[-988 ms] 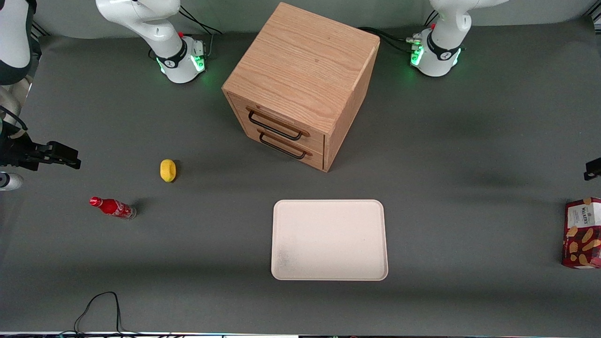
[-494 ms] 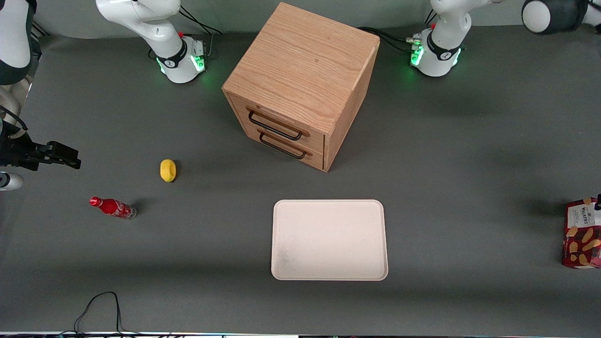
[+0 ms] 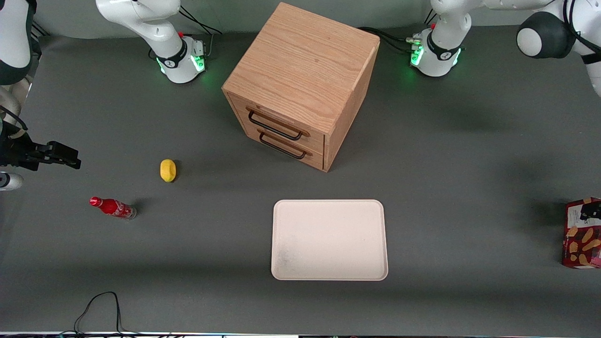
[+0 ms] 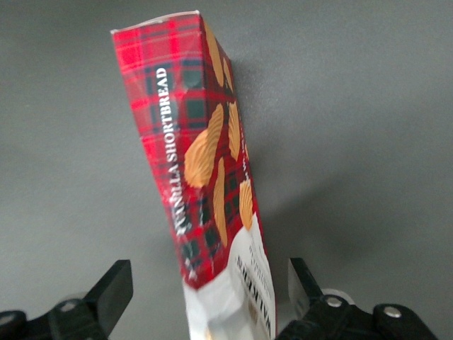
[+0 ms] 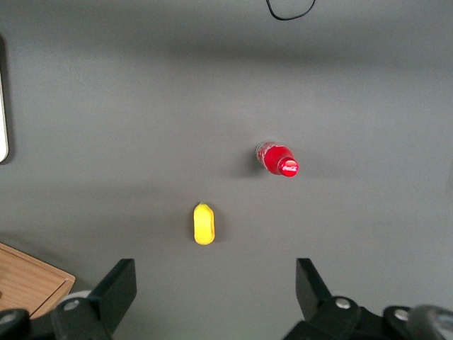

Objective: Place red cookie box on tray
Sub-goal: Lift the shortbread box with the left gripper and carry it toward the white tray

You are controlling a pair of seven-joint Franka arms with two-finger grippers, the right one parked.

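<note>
Next, my left gripper grabs the red cookie box by its white-labelled end (image 3: 576,216) to set the box on the cream-white tray (image 3: 328,239).
The red cookie box (image 3: 581,234) stands upright at the working arm's end of the table, cut off by the edge of the front view. In the left wrist view the red cookie box (image 4: 205,177) shows its tartan side, cookie pictures and white label. My left gripper (image 4: 209,283) is open and straddles the box's upper end, with a gap between each finger and the box. A dark part of the gripper (image 3: 590,212) shows over the box top in the front view. The cream-white tray (image 3: 328,239) lies flat, well away from the box toward the middle of the table.
A wooden two-drawer cabinet (image 3: 300,84) stands farther from the front camera than the tray. A yellow lemon-like thing (image 3: 167,170) and a small red soda bottle (image 3: 112,207) lie toward the parked arm's end. A black cable (image 3: 101,305) loops at the table's near edge.
The left arm has swung into the front view, and its gripper has come down from above the box to the box's top. The box and tray have not moved.
</note>
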